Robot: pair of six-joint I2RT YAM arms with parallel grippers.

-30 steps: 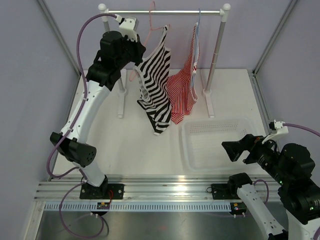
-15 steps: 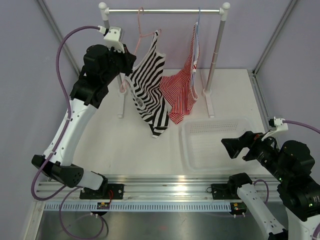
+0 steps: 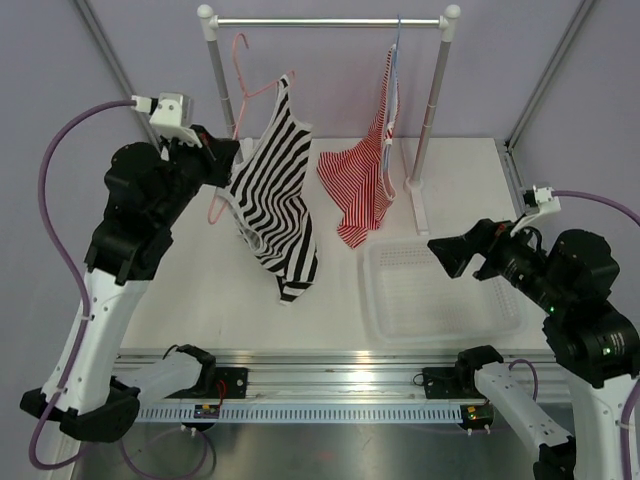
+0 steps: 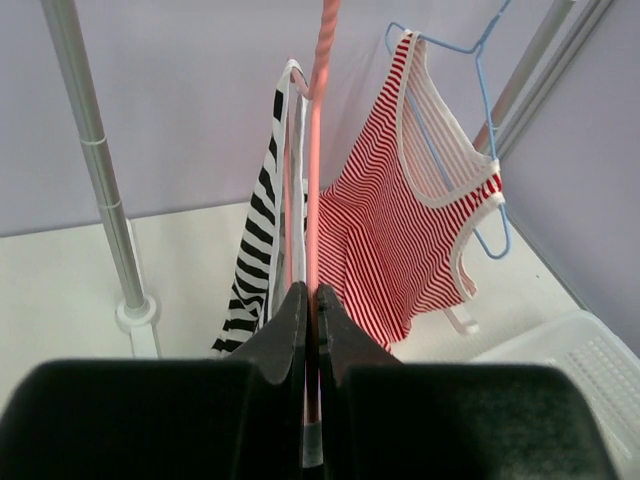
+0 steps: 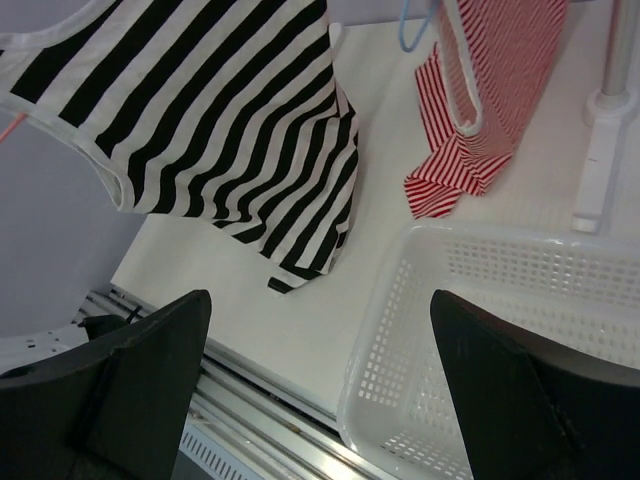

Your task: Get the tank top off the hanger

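The right gripper grabs the striped tank top's shoulder strap at the pink hanger's loose end next, to slip the hanger out.
The black-and-white striped tank top (image 3: 275,200) hangs on the pink hanger (image 3: 262,85). The hanger's hook sits just below the rail (image 3: 330,21) by the left post and looks clear of it. My left gripper (image 3: 215,160) is shut on the hanger's wire; in the left wrist view (image 4: 312,300) the pink wire (image 4: 318,150) runs up between the closed fingers, with the tank top (image 4: 262,230) left of it. My right gripper (image 3: 455,255) is open and empty above the basket. Its wrist view (image 5: 320,300) shows the tank top (image 5: 220,110) hanging ahead.
A red-and-white striped top (image 3: 365,180) hangs on a blue hanger (image 3: 397,50) at the right of the rail. A white perforated basket (image 3: 440,290) sits at the near right of the table. The rack's posts (image 3: 215,90) stand at the back.
My left arm has drawn the hanger and tank top left and toward me, away from the rail. The tank top has swung away from the red top. My right gripper has risen slightly.
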